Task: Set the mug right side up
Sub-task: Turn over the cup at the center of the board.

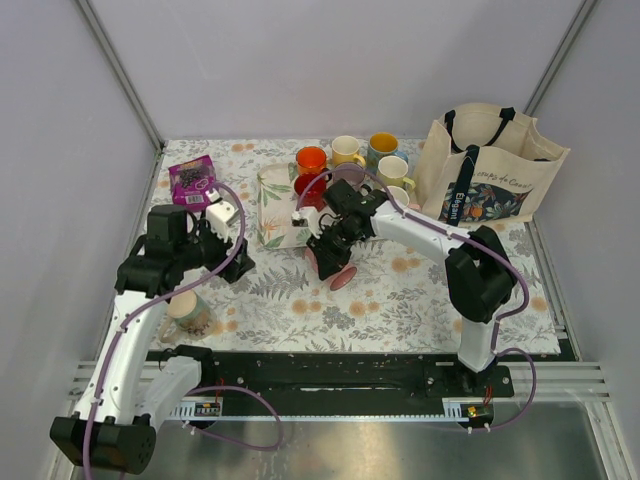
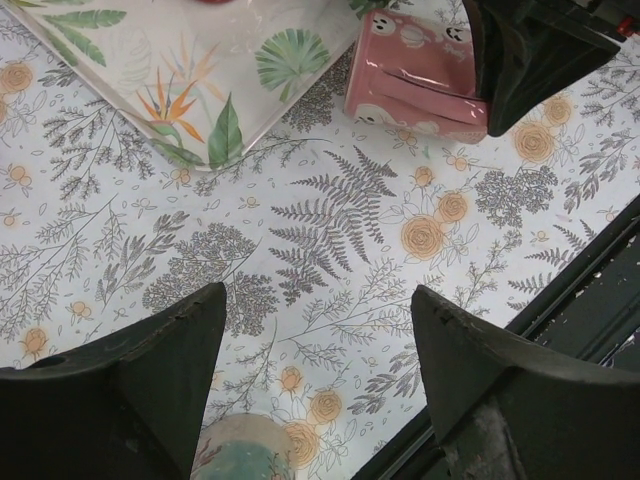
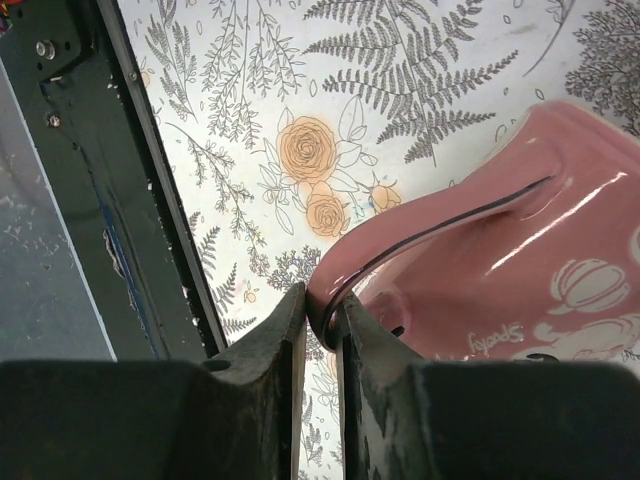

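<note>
My left gripper grabs the mug by its rim (image 1: 309, 259) (image 2: 359, 72) beside the handle next, which leaves the mug's base free to set the mug upright.
The mug (image 1: 335, 268) is glossy salmon-pink with white prints and is held on its side in the air above the floral cloth just in front of the tray. My right gripper (image 3: 322, 312) is shut on the thin loop of its handle (image 3: 420, 235); the body (image 3: 530, 280) bulges to the right of the fingers. In the left wrist view the mug (image 2: 410, 75) shows at the top with the right gripper (image 2: 530, 60) dark over it. My left gripper (image 2: 318, 335) hangs open above bare cloth, well short of the mug, holding nothing.
A leaf-printed tray (image 1: 272, 210) sits behind the mug, with several coloured mugs (image 1: 350, 160) beyond it. A tote bag (image 1: 490, 165) stands at the back right and a purple packet (image 1: 192, 180) at the back left. A teal-patterned mug (image 1: 188, 315) sits under the left arm.
</note>
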